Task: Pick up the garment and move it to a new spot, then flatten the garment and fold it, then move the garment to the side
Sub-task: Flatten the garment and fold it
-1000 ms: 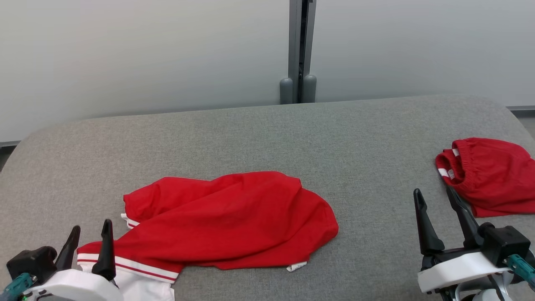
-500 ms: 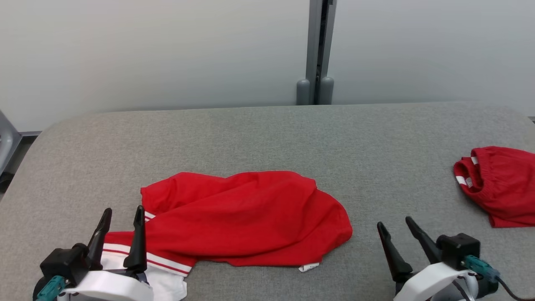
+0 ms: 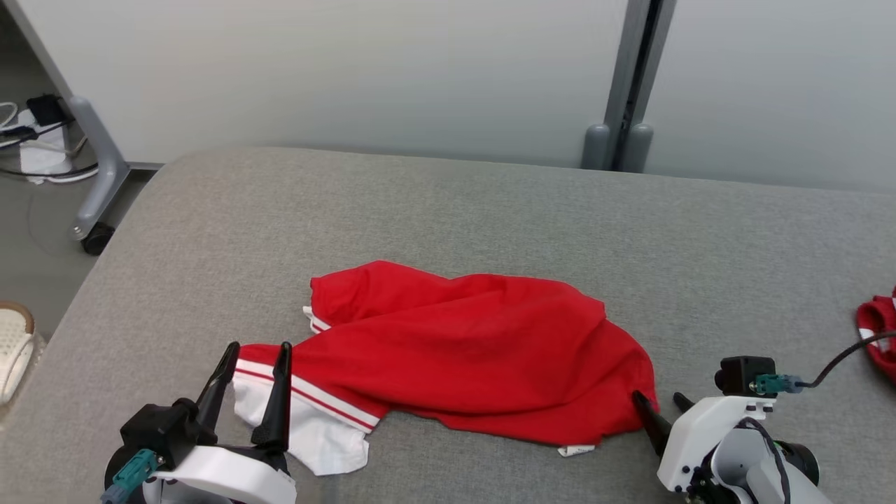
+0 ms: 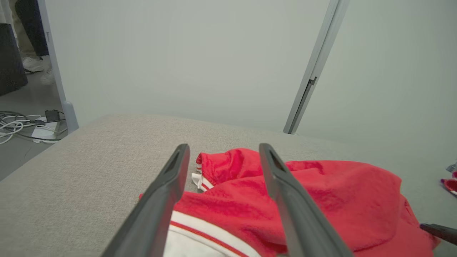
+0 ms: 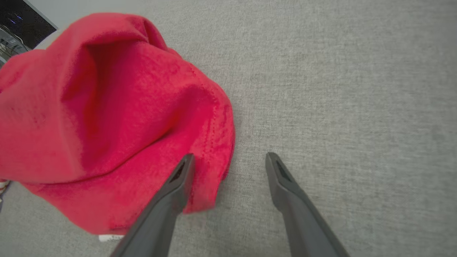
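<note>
I should next use my right gripper to take hold of the red garment by its stitched hem (image 3: pixel 647 372) (image 5: pixel 219 143), so that I can flatten it for folding.
A crumpled red garment (image 3: pixel 476 350) with a white, red-striped part at its near left end lies on the grey padded table (image 3: pixel 448 203). My left gripper (image 3: pixel 257 348) stands open at that striped end, its fingertips over the white band. Seen from the left wrist, the left gripper (image 4: pixel 224 146) straddles the garment (image 4: pixel 321 192) without pinching cloth. My right gripper (image 3: pixel 656 397) is open at the garment's near right edge. In the right wrist view, the right gripper (image 5: pixel 230 155) has its left finger over the hem of the garment (image 5: pixel 107 107) and its right finger over bare table.
A second red garment (image 3: pixel 878 329) lies at the table's far right edge. The table's left edge drops to floor with cables (image 3: pixel 28 133), a wheeled grey leg (image 3: pixel 94 203) and a white shoe (image 3: pixel 14 343). A pale partition wall with a grey post (image 3: pixel 630 91) stands behind.
The head camera has swung left, so the whole picture has shifted right. My right gripper has closed in on the garment's right edge. Both grippers stay open.
</note>
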{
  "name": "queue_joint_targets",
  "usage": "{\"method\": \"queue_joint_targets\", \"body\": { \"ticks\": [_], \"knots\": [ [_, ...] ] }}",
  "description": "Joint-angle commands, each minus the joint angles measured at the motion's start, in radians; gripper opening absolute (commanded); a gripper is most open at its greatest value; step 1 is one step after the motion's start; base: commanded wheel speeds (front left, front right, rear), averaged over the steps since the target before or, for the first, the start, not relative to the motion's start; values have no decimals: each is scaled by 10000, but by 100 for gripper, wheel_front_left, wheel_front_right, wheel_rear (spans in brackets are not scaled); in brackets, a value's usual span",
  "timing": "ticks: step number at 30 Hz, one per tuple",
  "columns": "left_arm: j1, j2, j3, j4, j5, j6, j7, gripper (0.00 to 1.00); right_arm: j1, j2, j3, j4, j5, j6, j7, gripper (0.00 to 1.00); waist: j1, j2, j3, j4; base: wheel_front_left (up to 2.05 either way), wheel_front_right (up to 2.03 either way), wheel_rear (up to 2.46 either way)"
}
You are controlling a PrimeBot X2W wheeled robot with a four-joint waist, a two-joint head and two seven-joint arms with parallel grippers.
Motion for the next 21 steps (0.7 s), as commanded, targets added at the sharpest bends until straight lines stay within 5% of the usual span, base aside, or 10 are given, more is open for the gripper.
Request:
{"method": "queue_joint_targets", "body": {
  "ticks": [1, 8, 9, 10, 21],
  "knots": [
    [-149, 24, -9, 67, -11, -50, -29, 100, -160, 34, -71, 103, 129, 2, 68, 100, 0, -1, 128, 278, 0, 0, 0],
    [-278, 47, 36, 238, -51, -107, -90, 100, -319, 289, -56, 713, 890, 2, 367, 100, 0, -1, 252, 585, 0, 0, 0],
    [-277, 52, 49, 247, -53, -101, -102, 100, -338, 302, -20, 687, 959, 2, 230, 71, 0, -1, 259, 583, 0, 0, 0],
    [-277, 62, 67, 258, -56, -91, -112, 100, -378, 310, 7, 620, 1014, 2, 84, 4, 0, -1, 262, 570, 0, 0, 0],
    [-64, 10, 143, 262, -112, -54, -152, 100, 189, -276, 726, -1188, 2162, 2, 83, 0, 0, -1, 37, -160, 0, 0, 0]
  ]
}}
